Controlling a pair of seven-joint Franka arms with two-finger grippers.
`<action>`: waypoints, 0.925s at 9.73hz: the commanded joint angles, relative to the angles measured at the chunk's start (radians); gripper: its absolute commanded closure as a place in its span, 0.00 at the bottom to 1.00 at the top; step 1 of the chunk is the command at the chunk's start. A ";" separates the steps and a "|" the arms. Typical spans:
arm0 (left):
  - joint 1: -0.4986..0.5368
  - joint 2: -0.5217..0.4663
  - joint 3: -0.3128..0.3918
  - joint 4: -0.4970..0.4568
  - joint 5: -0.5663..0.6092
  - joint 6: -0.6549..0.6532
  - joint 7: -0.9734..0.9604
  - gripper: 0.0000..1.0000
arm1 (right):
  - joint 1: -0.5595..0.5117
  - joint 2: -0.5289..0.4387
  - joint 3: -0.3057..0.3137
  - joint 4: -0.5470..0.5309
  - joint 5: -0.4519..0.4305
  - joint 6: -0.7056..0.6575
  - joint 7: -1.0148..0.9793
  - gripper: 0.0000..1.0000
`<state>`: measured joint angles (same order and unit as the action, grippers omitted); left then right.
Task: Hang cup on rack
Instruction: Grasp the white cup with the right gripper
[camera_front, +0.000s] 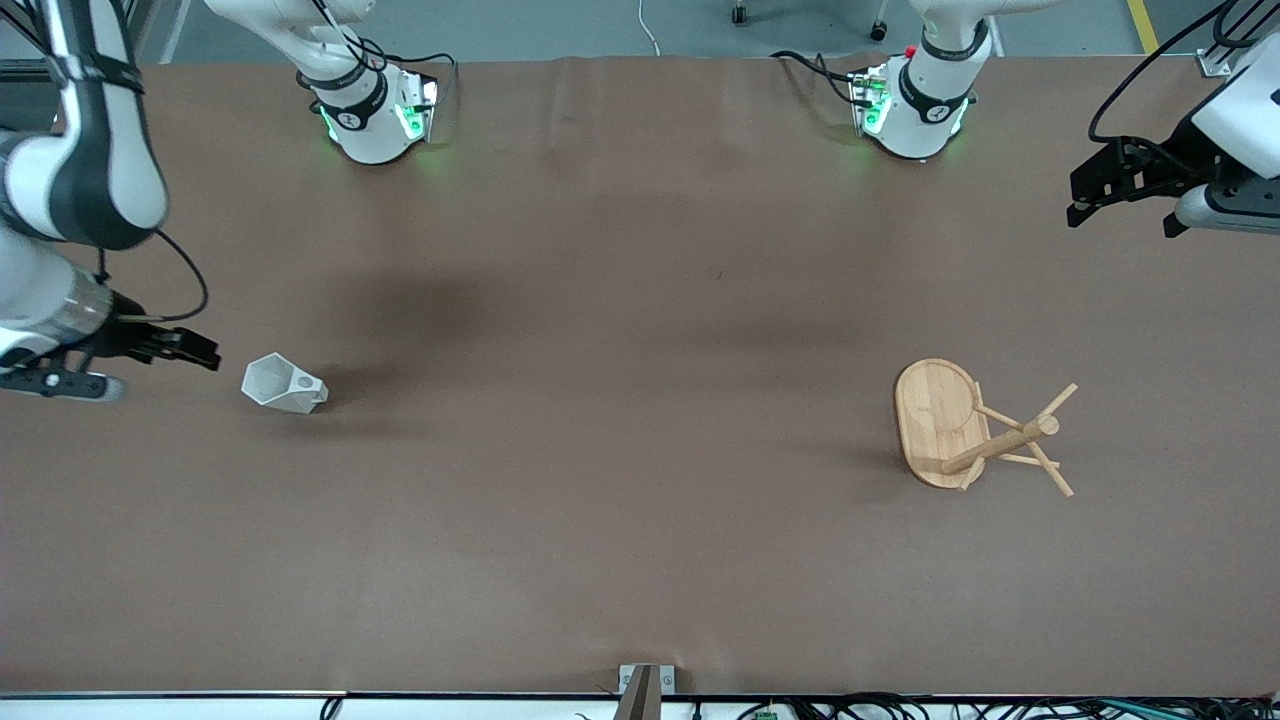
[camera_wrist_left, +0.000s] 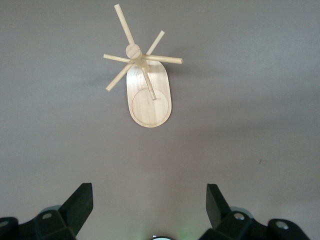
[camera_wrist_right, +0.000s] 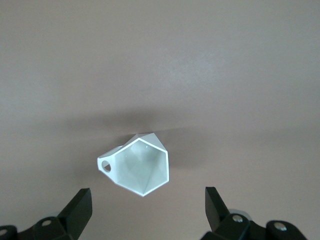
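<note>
My right gripper grabs the cup by its rim (camera_wrist_right: 168, 166) opposite the handle next, so the cup's pierced handle (camera_wrist_right: 105, 165) stays free for the rack's peg.
The white faceted cup (camera_front: 283, 384) lies on its side on the brown table toward the right arm's end, with its hexagonal rim facing my right gripper. In the right wrist view the cup (camera_wrist_right: 140, 165) shows its open mouth and its pierced handle at one side. My right gripper (camera_front: 205, 352) (camera_wrist_right: 147, 194) is open and empty, just short of the cup. The bamboo rack (camera_front: 940, 415) stands toward the left arm's end, with its post and thin pegs bare. It also shows in the left wrist view (camera_wrist_left: 148, 102). My left gripper (camera_front: 1085, 200) (camera_wrist_left: 149, 192) is open and empty, held in the air well apart from the rack.
The two arm bases (camera_front: 375, 115) (camera_front: 915, 105) stand along the table's edge farthest from the front camera. A small metal bracket (camera_front: 645, 685) sits at the table's nearest edge. The brown table (camera_front: 620, 350) lies bare between the cup and the rack.
</note>
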<state>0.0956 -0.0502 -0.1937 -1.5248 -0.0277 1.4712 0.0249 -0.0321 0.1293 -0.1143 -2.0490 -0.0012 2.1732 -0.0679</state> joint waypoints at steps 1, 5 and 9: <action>0.009 0.020 -0.003 -0.011 -0.014 -0.020 0.013 0.00 | -0.006 0.010 -0.002 -0.103 -0.017 0.144 -0.070 0.00; 0.001 0.067 -0.010 -0.012 -0.100 -0.016 -0.002 0.00 | -0.006 0.078 -0.002 -0.198 -0.017 0.332 -0.088 0.01; -0.023 0.124 -0.015 -0.014 -0.104 -0.012 -0.008 0.00 | -0.008 0.127 -0.002 -0.200 -0.017 0.384 -0.101 0.19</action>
<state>0.0834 0.0419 -0.2070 -1.5281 -0.1187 1.4619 0.0254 -0.0342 0.2520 -0.1174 -2.2374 -0.0020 2.5313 -0.1616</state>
